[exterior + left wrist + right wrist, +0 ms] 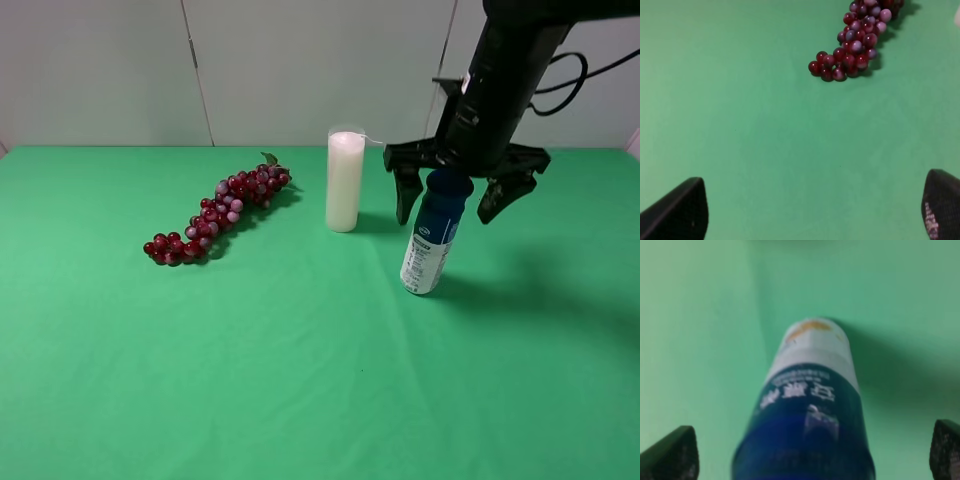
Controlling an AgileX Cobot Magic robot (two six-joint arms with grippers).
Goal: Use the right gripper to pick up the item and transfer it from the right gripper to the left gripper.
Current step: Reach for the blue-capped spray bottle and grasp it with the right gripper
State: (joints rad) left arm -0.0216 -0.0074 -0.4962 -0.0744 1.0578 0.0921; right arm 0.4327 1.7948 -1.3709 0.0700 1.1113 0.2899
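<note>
The robot's right gripper will next grab the bottle by its dark blue top (443, 200), so its white printed base (424, 264) stays free for the left gripper.
The item (434, 235), a bottle with a dark blue cap and top and a white printed base, stands upright on the green table, right of centre. My right gripper (466, 195) hangs open straight above it, its black fingers spread on either side of the cap without touching. In the right wrist view the item (807, 405) fills the middle, blurred, with the fingertips (670, 452) at the two lower corners. My left gripper (812, 210) is open over bare green cloth and holds nothing; it is outside the exterior high view.
A tall white candle (345, 181) stands just left of the bottle. A bunch of red grapes (215, 211) lies further left, and the grapes (855, 42) also show ahead of the left gripper. A white wall runs along the table's far edge.
</note>
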